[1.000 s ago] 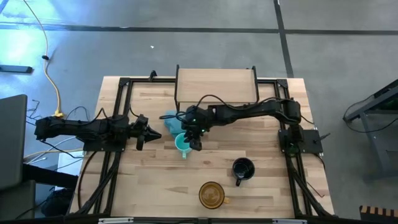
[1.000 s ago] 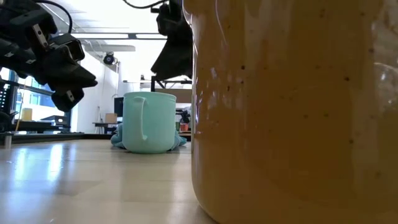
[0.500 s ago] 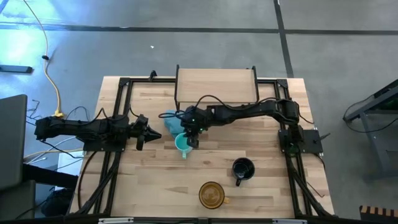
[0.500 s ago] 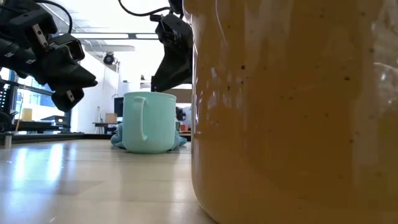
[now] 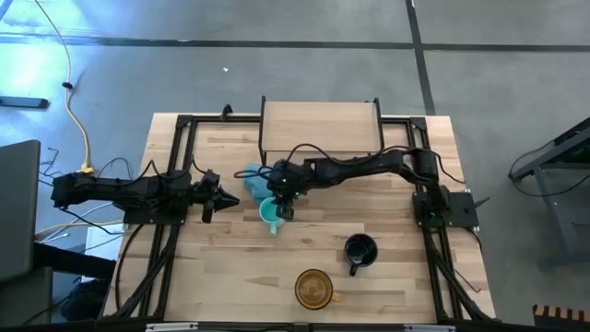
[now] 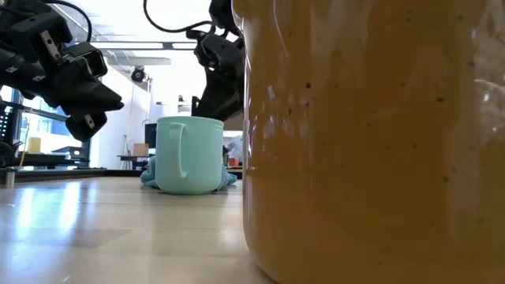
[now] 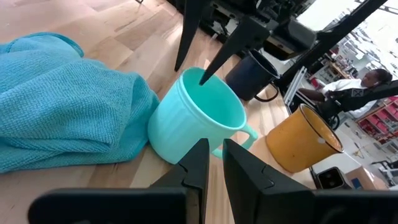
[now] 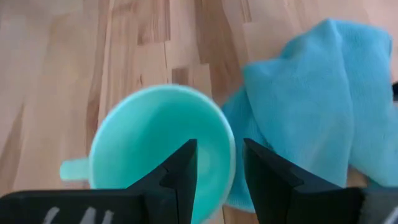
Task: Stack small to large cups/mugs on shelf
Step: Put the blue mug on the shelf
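Observation:
I should close my right gripper on the turquoise mug's rim beside the cloth now. My fingers reach down on both sides of that rim, so they would catch it.
The small turquoise mug stands upright on its base on the table, handle toward the near edge, beside a blue-teal cloth. My right gripper is open above the mug's rim. In the right wrist view, one finger is inside the mug and the other is outside, over the cloth. Whether either touches the wall, I cannot tell. My left gripper waits shut, left of the mug. The black mug and the amber-brown mug stand nearer. The shelf stands at the far edge.
The cloth lies against the turquoise mug's far side. In the low view the amber mug stands right at the camera and hides the table's right half. Black frame rails run along both table sides. A person is beyond the table.
My right gripper has come down and shifted slightly toward the table's left, from above the turquoise mug to its rim, so that its open fingers now stand on either side of the wall. The mug has stayed in place.

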